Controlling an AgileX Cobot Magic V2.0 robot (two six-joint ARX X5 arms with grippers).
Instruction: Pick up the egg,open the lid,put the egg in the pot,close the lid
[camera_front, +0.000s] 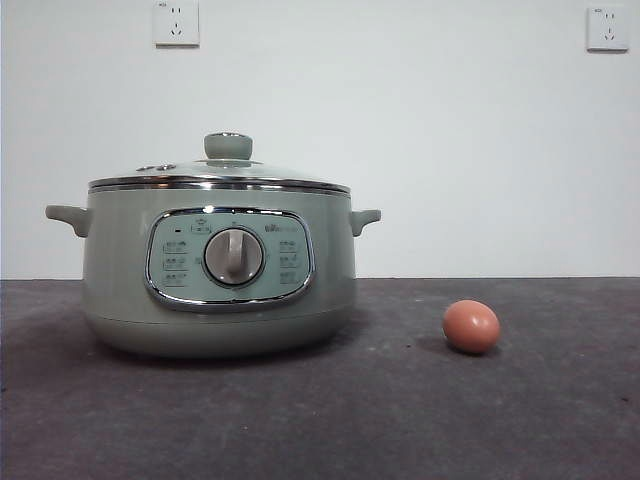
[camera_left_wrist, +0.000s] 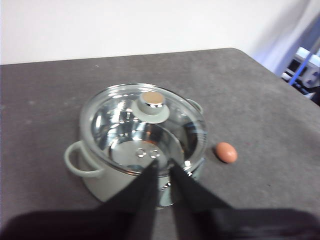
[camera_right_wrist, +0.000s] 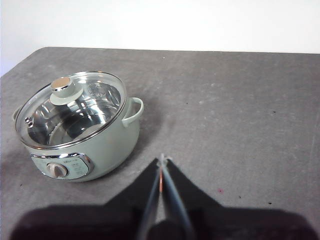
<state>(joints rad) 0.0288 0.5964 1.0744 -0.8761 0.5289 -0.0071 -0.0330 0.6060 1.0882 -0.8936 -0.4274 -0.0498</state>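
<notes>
The glass lid is as wide as the pot, so my left gripper will lift the lid by its narrow green knob (camera_front: 228, 147).
The pale sage-green pot (camera_front: 220, 270) stands on the dark table, left of the middle, with its grey dial facing the front view. The glass lid (camera_front: 222, 178) with its green knob sits shut on it. The reddish-brown egg (camera_front: 471, 326) lies on the table to the pot's right, apart from it. In the left wrist view my left gripper (camera_left_wrist: 163, 162) hovers above the near rim of the pot (camera_left_wrist: 100, 182) and the lid (camera_left_wrist: 145, 127), jaws slightly apart and empty, with the egg (camera_left_wrist: 226, 152) beside the pot. My right gripper (camera_right_wrist: 161, 159) is shut and empty over the table, beside the pot (camera_right_wrist: 100, 150) and lid (camera_right_wrist: 70, 107). The egg is mostly hidden in its view.
A white wall with two sockets (camera_front: 176, 22) stands behind the table. The dark grey tabletop (camera_front: 400, 420) stretches in front of and to the right of the pot. Neither arm shows in the front view.
</notes>
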